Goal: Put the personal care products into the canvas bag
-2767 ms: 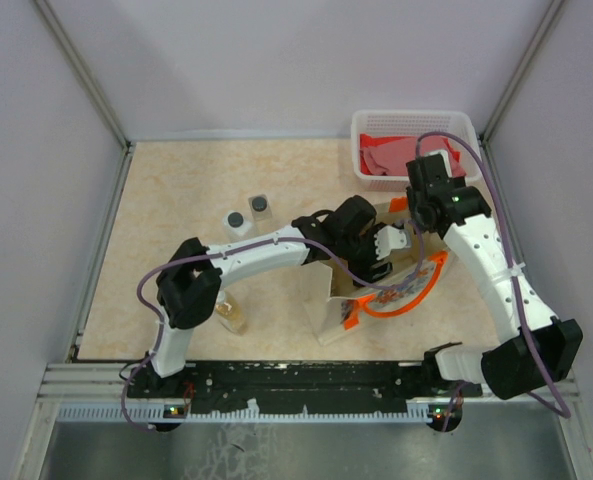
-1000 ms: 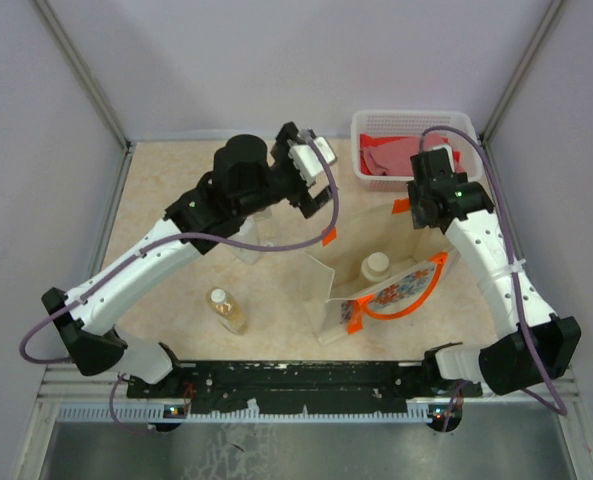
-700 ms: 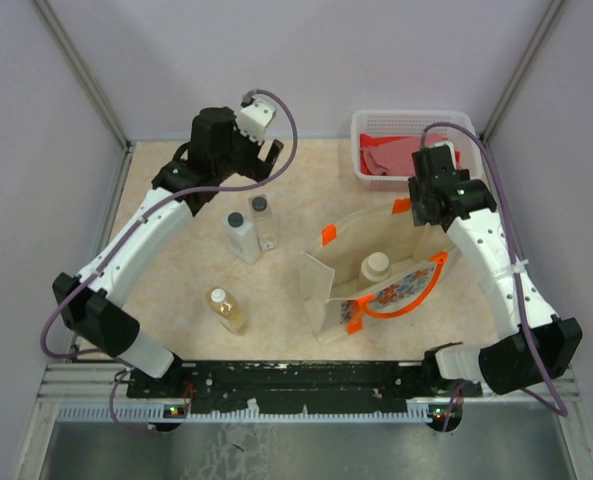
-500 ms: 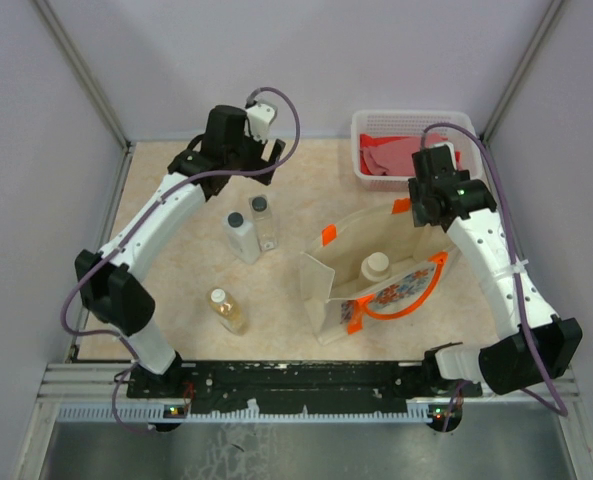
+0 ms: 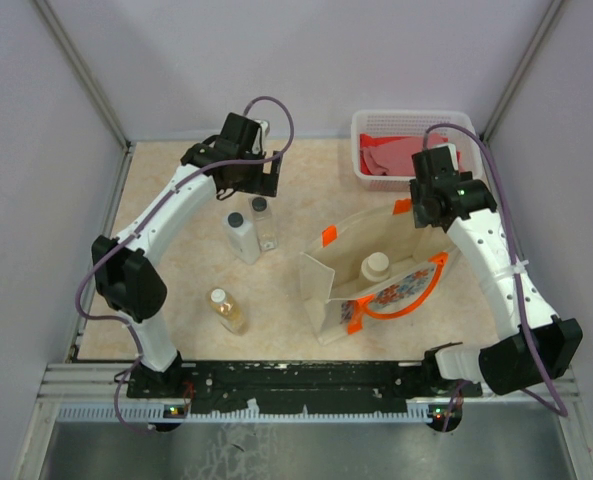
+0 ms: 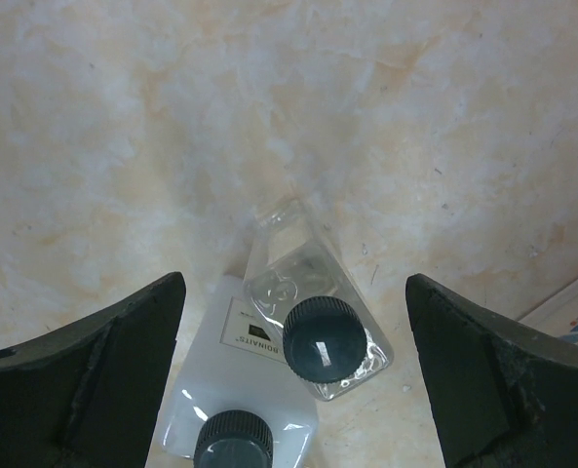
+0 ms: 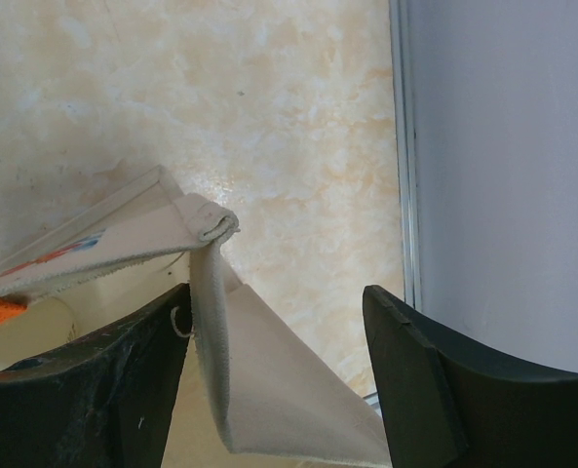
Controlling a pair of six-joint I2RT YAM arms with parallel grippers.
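I will next pick up the clear bottle by its body near the cap with my left gripper, so the bottle's base stays free to enter the bag.
The canvas bag stands open at centre right with orange handles; the cream bottle stands inside it. My left gripper is open and empty, just above the clear bottle and the white bottle. In the left wrist view the clear bottle's dark cap lies between my open fingers, with the white bottle touching it. The amber bottle stands alone at front left. My right gripper is open at the bag's far corner; the folded rim hangs between its fingers.
A white-pink lattice basket with red cloth stands at the back right, close behind my right gripper. Metal frame rails border the table on the left and right.
My left arm came out of the bag, leaving the cream bottle inside, swung to the back left, then moved over the clear and white bottles. The right arm held still.
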